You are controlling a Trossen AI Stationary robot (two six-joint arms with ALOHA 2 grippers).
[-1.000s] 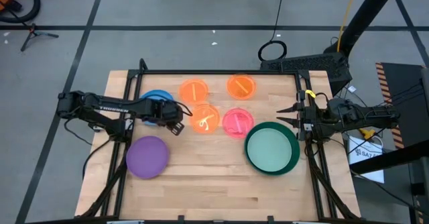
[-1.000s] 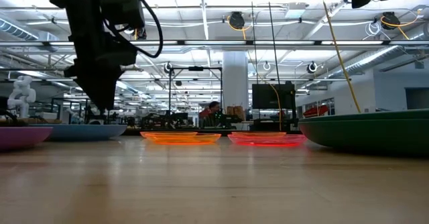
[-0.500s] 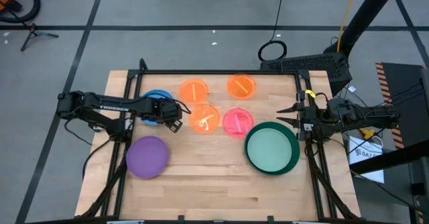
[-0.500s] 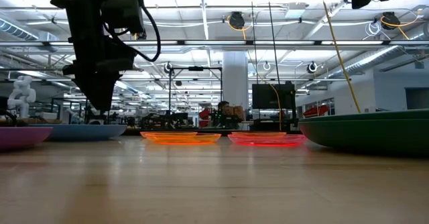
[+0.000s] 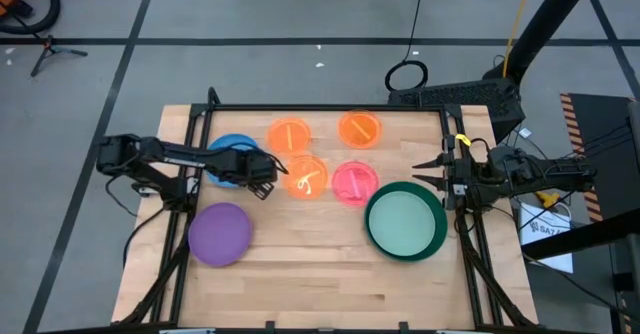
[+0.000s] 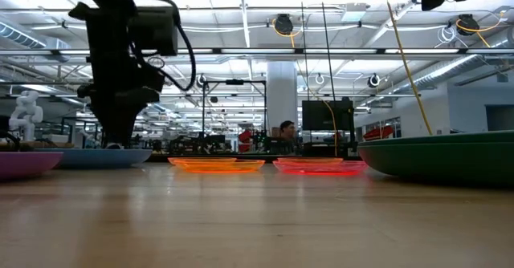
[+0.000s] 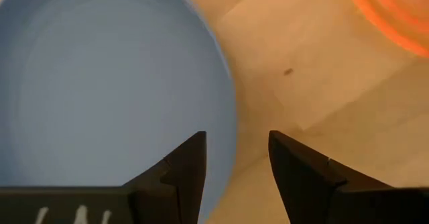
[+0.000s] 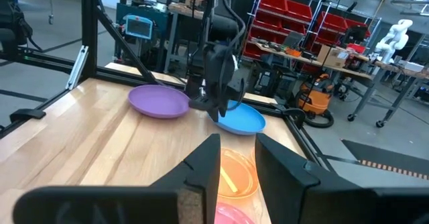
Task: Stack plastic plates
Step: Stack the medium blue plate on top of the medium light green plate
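My left gripper grabs the blue plate by its rim [image 7: 234, 127] next, to stack it onto the mint plate.
The blue plate [image 5: 228, 144] [image 7: 100, 83] rests flat near the table's left far corner. My left gripper [image 5: 262, 176] [image 7: 234, 143] points down at its right rim, open, with one finger over the plate's inside and one over the bare wood. It shows low over the blue plate [image 6: 100, 157] in the low view. The purple plate [image 5: 220, 233] lies nearer me. Three orange plates [image 5: 290, 134] [image 5: 360, 129] [image 5: 306, 177] and a pink one [image 5: 354, 183] lie mid-table. A mint plate [image 5: 405, 219] sits inside a dark green plate [image 5: 372, 237]. My right gripper [image 5: 420, 173] [image 8: 236, 147] waits open at the right edge.
Black frame rails [image 5: 300, 108] run along the table's far, left and right edges. Bare wood [image 5: 300, 274] stretches across the near half of the table. The orange plate [image 5: 306, 177] lies close to the right of my left gripper.
My left gripper has come down toward the blue plate's right rim, staying open. No plate has moved.
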